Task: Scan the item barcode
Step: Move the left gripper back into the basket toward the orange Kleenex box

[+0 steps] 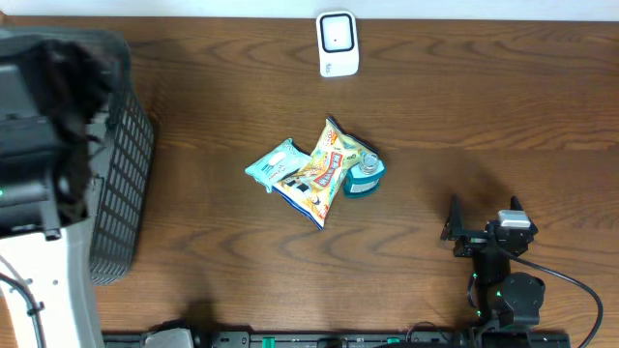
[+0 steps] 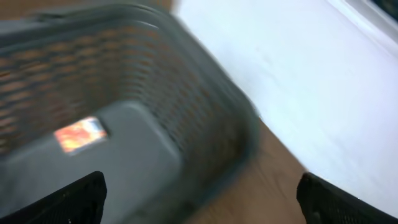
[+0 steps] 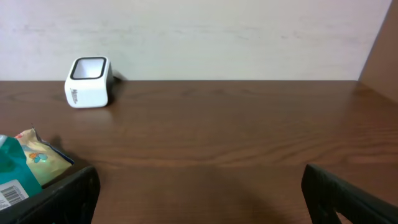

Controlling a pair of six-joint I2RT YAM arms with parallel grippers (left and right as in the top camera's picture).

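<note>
The left gripper grabs the orange end of the small orange packet [image 2: 79,134] next, and the rest of the packet stays uncovered for the barcode scan.
A small pile of items lies mid-table: a teal packet [image 1: 278,162], a yellow snack bag [image 1: 324,174] and a teal round tub [image 1: 364,175]. The white barcode scanner [image 1: 338,43] stands at the far edge, and the right wrist view shows the scanner [image 3: 89,81] too. My right gripper [image 1: 484,215] rests open near the front right, apart from the pile, with nothing between its fingers [image 3: 62,199]. My left gripper [image 2: 199,202] hangs open over the grey basket [image 2: 205,106], empty. A small orange packet [image 2: 79,134] lies on the basket floor.
The dark mesh basket [image 1: 131,164] fills the left side of the table, with the left arm [image 1: 39,126] above it. The teal tub's barcode label [image 3: 12,190] shows at the left edge of the right wrist view. A white wall backs the table.
</note>
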